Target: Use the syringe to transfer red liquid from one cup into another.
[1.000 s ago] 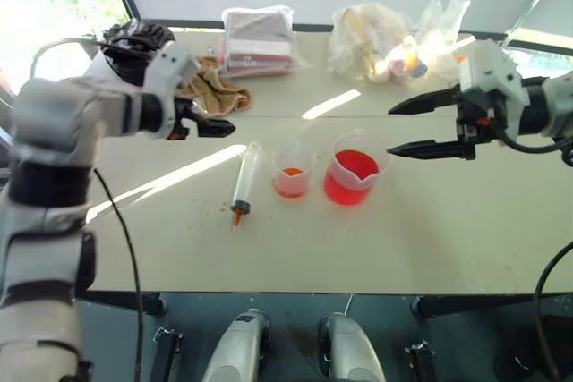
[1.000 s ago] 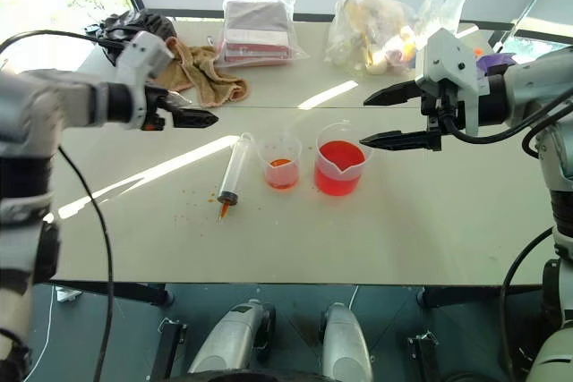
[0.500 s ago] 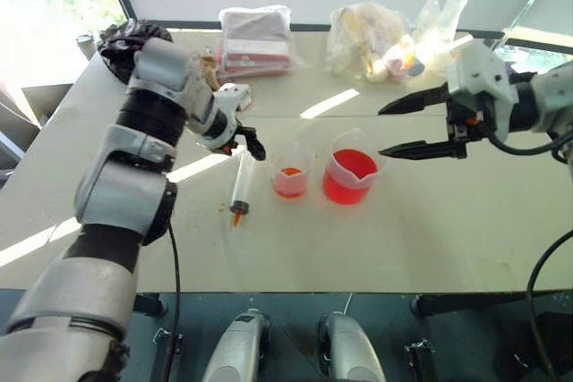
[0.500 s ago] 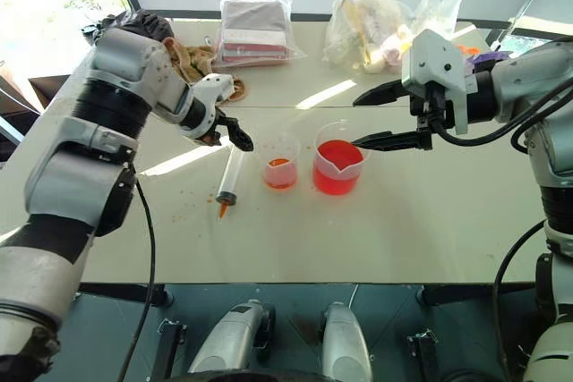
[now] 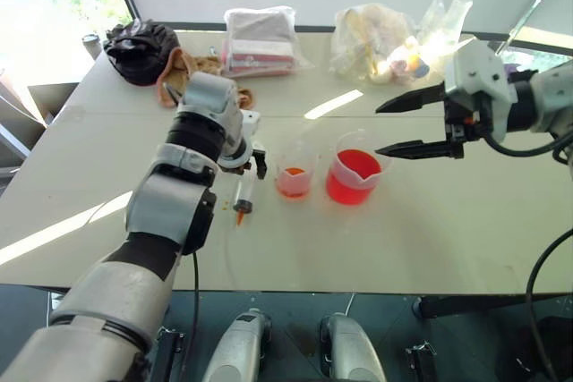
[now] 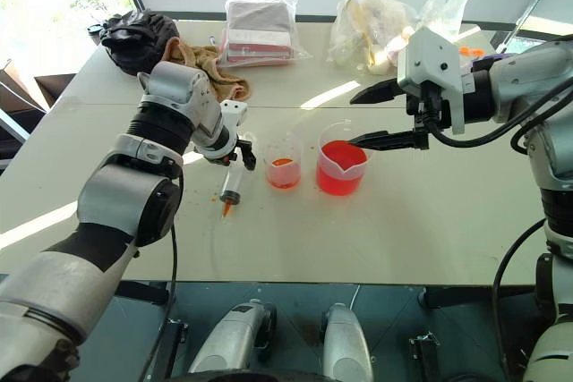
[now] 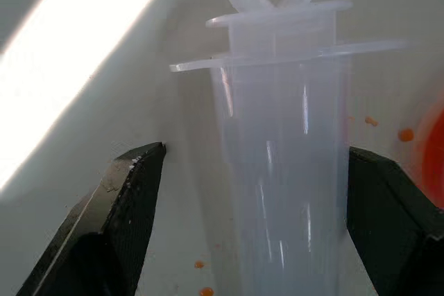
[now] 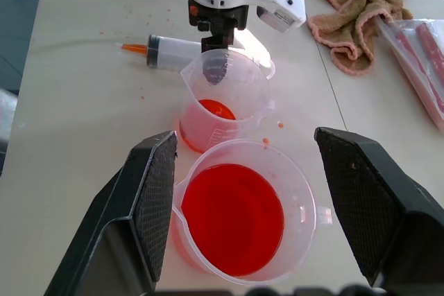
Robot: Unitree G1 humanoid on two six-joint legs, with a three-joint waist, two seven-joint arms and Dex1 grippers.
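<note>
My left gripper takes hold of the syringe by its narrower clear body (image 5: 244, 188) next, since the syringe's rim spreads wider than the gap between the open fingers.
The syringe (image 5: 243, 192) lies flat on the table, its orange tip (image 6: 225, 210) toward the front edge. My left gripper (image 6: 242, 154) points down over its plunger end. It is open, one black finger (image 7: 132, 206) on each side of the clear barrel (image 7: 284, 199), with a gap at one side only. The smaller cup (image 5: 295, 172) holds a little red liquid. To its right, the larger spouted beaker (image 5: 352, 176) is about a third full of red liquid (image 8: 232, 216). My right gripper (image 5: 380, 130) hangs open above and right of the beaker, holding nothing.
Along the table's back stand a black bag (image 5: 139, 42), a peach towel (image 6: 210, 73), a plastic bag of red packs (image 5: 258, 38) and a bag of yellow items (image 5: 376, 38). Small orange drops (image 7: 402, 134) dot the table near the syringe.
My left arm swung in from the left and came down onto the syringe; its fingers now straddle the barrel and have narrowed. The right gripper moved slightly to the left.
</note>
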